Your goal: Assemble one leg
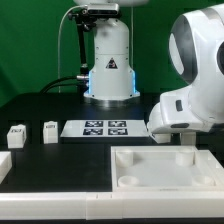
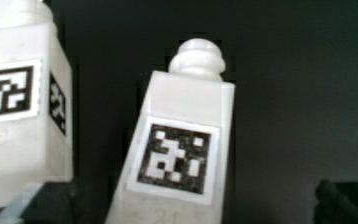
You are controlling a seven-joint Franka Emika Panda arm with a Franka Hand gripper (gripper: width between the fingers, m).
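Next, my gripper takes hold of the leg by its square-tagged body (image 2: 174, 157), so that the white leg's round knob stays free to enter the panel's socket.
In the wrist view a white leg (image 2: 185, 130) with a square tag on its face and a round knob at one end lies on the black table between my fingers. My gripper (image 2: 194, 205) is open, its dark fingertips (image 2: 350, 200) standing apart from the leg on either side. A second leg like it (image 2: 16, 100) lies close beside the first. In the exterior view my gripper (image 1: 185, 138) is low over the table at the right, behind the large white panel (image 1: 165, 170), and the arm hides most of these two legs. Two more legs (image 1: 17, 133) (image 1: 50, 131) lie at the left.
The marker board (image 1: 105, 128) lies on the table in the middle, in front of the robot's base (image 1: 108, 70). Another white part (image 1: 3, 165) shows at the exterior view's left edge. The large panel with round sockets fills the front right.
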